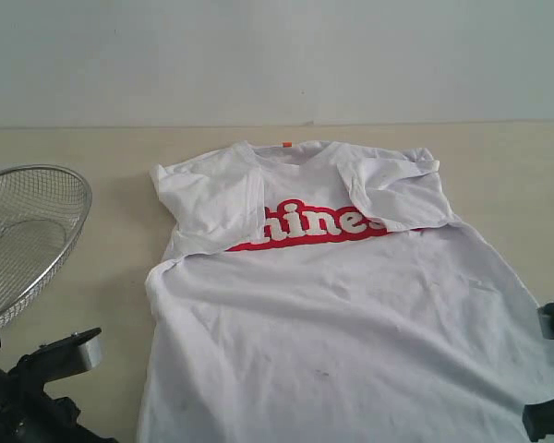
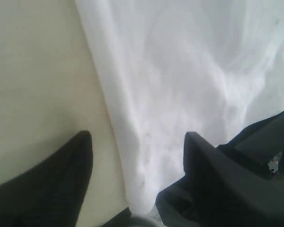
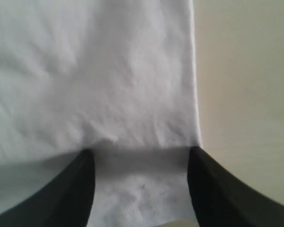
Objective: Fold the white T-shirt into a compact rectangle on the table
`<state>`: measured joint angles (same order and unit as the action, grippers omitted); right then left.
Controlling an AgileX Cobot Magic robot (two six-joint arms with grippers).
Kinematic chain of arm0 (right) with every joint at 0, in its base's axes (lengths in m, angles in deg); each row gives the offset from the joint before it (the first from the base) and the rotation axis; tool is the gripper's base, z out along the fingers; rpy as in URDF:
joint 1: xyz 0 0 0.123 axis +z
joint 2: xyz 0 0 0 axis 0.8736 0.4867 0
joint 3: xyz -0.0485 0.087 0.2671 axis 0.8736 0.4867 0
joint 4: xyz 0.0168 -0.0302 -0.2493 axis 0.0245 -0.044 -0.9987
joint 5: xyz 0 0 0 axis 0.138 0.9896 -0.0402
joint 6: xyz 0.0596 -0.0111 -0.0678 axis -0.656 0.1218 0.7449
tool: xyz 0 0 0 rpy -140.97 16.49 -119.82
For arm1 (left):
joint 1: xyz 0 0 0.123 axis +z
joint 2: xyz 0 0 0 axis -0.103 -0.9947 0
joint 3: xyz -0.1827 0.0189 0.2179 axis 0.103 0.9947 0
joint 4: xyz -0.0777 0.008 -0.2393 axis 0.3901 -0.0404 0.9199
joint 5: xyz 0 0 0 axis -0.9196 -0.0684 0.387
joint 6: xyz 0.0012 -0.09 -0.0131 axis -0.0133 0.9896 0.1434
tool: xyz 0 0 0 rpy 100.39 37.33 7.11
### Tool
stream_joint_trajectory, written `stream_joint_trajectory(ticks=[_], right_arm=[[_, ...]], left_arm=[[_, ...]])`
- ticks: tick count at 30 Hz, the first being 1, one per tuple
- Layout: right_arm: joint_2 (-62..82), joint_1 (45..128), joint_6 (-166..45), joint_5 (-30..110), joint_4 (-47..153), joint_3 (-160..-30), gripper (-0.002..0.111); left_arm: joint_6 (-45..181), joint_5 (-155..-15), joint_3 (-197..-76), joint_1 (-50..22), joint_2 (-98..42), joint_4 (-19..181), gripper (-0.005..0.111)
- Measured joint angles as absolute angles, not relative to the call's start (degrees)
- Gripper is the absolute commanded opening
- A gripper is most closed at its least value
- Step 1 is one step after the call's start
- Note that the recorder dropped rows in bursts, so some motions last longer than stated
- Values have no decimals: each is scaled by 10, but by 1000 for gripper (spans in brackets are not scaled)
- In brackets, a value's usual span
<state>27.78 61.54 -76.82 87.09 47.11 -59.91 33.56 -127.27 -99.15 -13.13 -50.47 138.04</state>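
Observation:
My right gripper grabs the white T-shirt by its hem corner (image 3: 142,184) next, to fold the shirt's lower half up over its chest.
The white T-shirt (image 1: 332,305) lies flat on the table (image 1: 508,171), collar at the far end. Both sleeves are folded in over the chest, partly covering the red band (image 1: 314,226). A small orange tag (image 1: 286,145) shows at the collar. My left gripper (image 1: 65,365) is at the shirt's near left corner. In its wrist view the left gripper (image 2: 137,142) is open, one finger over bare table and the other over the shirt's side edge (image 2: 118,123). My right gripper (image 1: 552,369) is at the near right corner; the right gripper (image 3: 139,158) is open with shirt cloth (image 3: 132,94) lying between its fingers.
A round wire-mesh basket (image 1: 23,235) stands on the table at the left, close to my left arm. Bare beige tabletop runs along both sides of the shirt and behind the collar. A pale wall (image 1: 277,55) rises at the table's far edge.

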Motion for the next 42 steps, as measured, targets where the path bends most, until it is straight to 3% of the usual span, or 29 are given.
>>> stream_joint_trajectory(ticks=[27, 42], right_arm=[[297, 615, -844, 873, 375, -606, 51], [327, 615, -713, 894, 468, -615, 48]], left_arm=[[336, -1269, -991, -131, -505, 1380, 55], [336, -1269, -991, -131, -505, 1380, 55]])
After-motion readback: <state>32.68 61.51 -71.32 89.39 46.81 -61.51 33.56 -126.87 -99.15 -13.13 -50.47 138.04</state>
